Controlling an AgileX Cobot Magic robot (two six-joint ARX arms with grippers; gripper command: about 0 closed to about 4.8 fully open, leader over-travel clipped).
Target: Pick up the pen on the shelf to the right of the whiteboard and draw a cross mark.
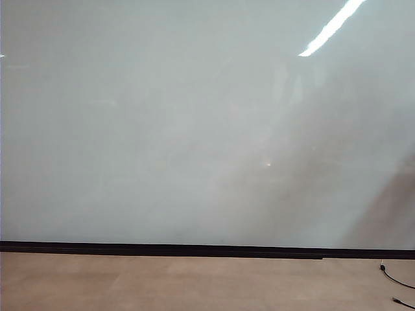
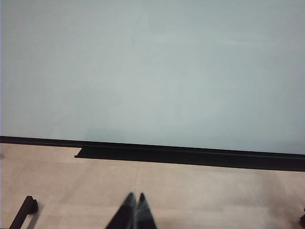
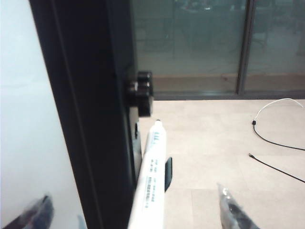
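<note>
My right gripper is to take hold of the pen by its white body (image 3: 148, 200) next, because the pen's black writing tip (image 3: 158, 123) is bare and inked.
The whiteboard (image 1: 194, 129) fills the exterior view as a pale glossy panel with a black strip (image 1: 162, 248) along its lower edge. No cross mark is in view on it. Neither gripper shows in that view. In the right wrist view the pen (image 3: 152, 176), a white barrel with small print, stands along the board's black side frame (image 3: 90, 119) by a small black shelf bracket (image 3: 167, 172). My right gripper (image 3: 136, 212) is open, one finger on each side of the pen, clear gaps between. My left gripper (image 2: 135, 196) is shut and empty, hanging over the floor before the board.
Tan tiled floor (image 1: 194, 282) runs below the board. Black cables (image 1: 395, 280) lie at its right, and a white and black cable (image 3: 274, 124) lies on the floor beyond the pen. A black knob (image 3: 140, 88) sticks out of the frame. Glass doors (image 3: 214, 43) stand behind.
</note>
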